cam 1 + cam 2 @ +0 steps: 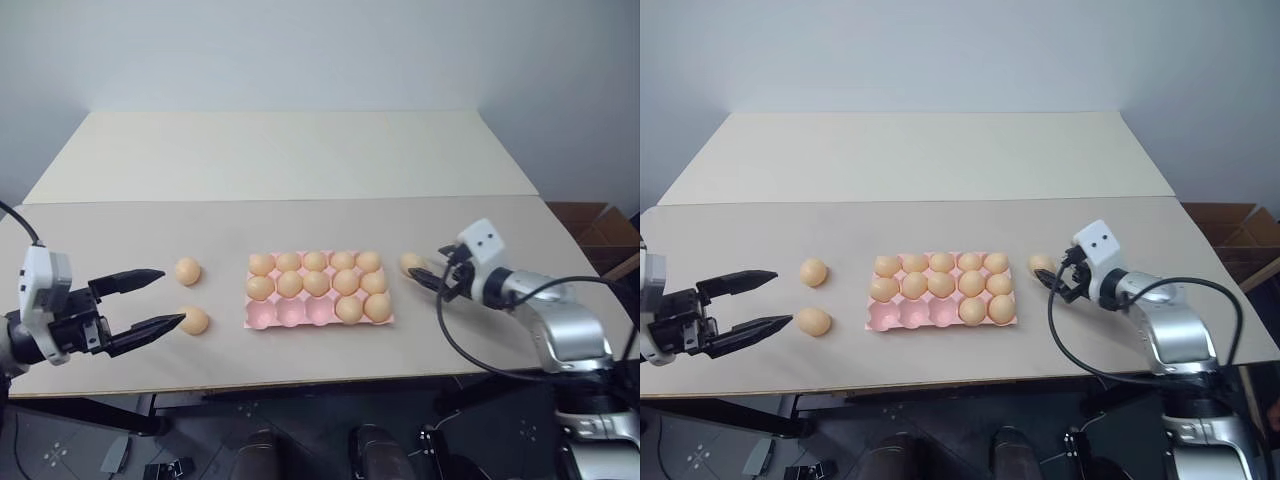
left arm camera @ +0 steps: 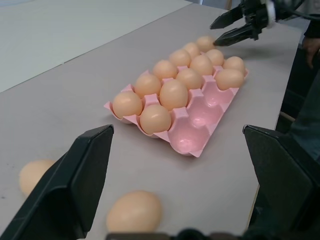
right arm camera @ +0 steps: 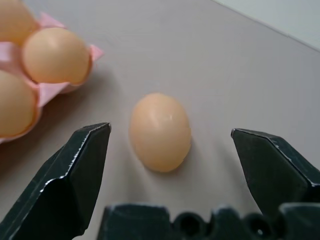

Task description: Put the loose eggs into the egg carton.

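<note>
The loose egg slopes away at its rounded ends, so I should grab the egg by the sides of its middle [image 1: 411, 263] next with my right gripper.
The pink egg carton [image 1: 262, 318] lies mid-table, most cups filled with tan eggs, three front-left cups bare. Two loose eggs lie to its left, one farther back [image 1: 188, 271] and one nearer [image 1: 194, 320]. My left gripper [image 1: 158, 298] stands open just left of them, its fingertips level with each egg. A third loose egg [image 1: 411, 263] rests on the table right of the carton. My right gripper [image 1: 424, 277] is open right beside it; in the right wrist view that egg [image 3: 160, 132] lies just ahead of the spread fingers [image 3: 75, 175], untouched.
The tabletop [image 1: 300, 160] stretches far back behind the carton, split by a seam. Its front edge runs close below both grippers. A brown cardboard box [image 1: 595, 225] stands off the table's right side. A black cable [image 1: 470, 350] loops from my right arm.
</note>
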You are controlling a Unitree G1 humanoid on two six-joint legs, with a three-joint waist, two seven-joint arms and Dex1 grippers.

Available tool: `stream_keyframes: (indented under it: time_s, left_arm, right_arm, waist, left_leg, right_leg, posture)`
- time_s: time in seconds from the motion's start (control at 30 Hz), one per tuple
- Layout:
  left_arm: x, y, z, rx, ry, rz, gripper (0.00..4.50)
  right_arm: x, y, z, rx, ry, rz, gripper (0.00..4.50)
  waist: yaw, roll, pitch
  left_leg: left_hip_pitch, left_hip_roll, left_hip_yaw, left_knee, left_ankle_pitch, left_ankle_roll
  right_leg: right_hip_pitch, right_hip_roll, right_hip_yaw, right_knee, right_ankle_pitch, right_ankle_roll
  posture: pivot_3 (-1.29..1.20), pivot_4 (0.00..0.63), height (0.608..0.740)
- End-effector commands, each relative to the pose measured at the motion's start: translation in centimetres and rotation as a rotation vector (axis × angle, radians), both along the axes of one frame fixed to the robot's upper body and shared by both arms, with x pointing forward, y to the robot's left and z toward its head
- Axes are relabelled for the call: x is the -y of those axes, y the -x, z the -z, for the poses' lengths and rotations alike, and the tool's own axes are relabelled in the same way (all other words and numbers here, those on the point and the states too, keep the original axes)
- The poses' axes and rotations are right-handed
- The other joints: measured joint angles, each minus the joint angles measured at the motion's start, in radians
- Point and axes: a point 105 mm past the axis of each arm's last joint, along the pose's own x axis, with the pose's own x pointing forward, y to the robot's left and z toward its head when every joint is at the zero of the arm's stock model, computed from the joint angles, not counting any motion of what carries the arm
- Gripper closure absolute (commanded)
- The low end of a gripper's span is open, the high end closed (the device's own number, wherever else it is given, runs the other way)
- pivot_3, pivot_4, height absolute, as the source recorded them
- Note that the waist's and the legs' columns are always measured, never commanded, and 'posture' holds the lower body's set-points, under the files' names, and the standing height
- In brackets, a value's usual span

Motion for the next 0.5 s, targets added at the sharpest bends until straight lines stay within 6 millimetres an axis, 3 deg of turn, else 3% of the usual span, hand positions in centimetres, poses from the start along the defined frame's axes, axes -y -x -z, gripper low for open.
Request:
stream_keyframes:
  time_s: [0.03,0.17,0.27,0.4,0.5]
  left_arm:
    - [0.4,0.2,-0.8,0.042,-0.01,0.01,0.0]
    - [0.3,0.4,-0.7,0.041,-0.012,0.003,0.0]
    - [0.4,0.4,-0.6,0.04,-0.013,0.001,0.0]
    - [0.5,0.4,-0.7,0.044,-0.017,0.005,0.0]
    - [0.6,0.5,-0.7,0.043,-0.017,0.003,0.0]
  right_arm:
    - [0.0,-1.2,-0.3,0.034,0.017,0.035,0.01]
    - [-0.4,-1.9,0.2,0.017,-0.003,0.056,0.01]
    - [-0.7,-2.0,0.3,0.016,-0.017,0.057,0.59]
    - [-1.6,-1.2,-1.1,0.072,-0.011,0.013,1.94]
    - [-3.3,0.4,-3.1,0.133,-0.007,-0.053,1.94]
  waist:
    - [0.001,0.0,0.0]
    - [-0.001,0.0,0.0]
    - [-0.001,0.0,0.0]
    - [-0.001,0.0,0.0]
    - [-0.001,0.0,0.0]
  left_leg:
    - [0.0,0.0,0.0,0.0,0.0,0.0]
    - [0.0,0.0,0.0,0.0,0.0,0.0]
    - [0.001,0.0,0.0,0.0,0.0,0.0]
    - [0.001,0.0,0.0,0.0,0.0,0.0]
    - [0.001,0.0,0.0,0.0,0.0,0.0]
  right_leg:
    - [0.0,0.0,0.0,0.0,0.0,0.0]
    - [0.0,0.0,0.0,0.0,0.0,0.0]
    - [0.001,0.0,0.0,0.0,0.0,0.0]
    - [0.001,0.0,0.0,0.001,0.0,0.0]
    - [0.0,0.0,0.0,0.001,0.0,0.0]
  posture:
    - [0.0,0.15,0.74]
    - [0.0,0.15,0.74]
    - [0.0,0.15,0.74]
    - [0.0,0.15,0.74]
    - [0.0,0.15,0.74]
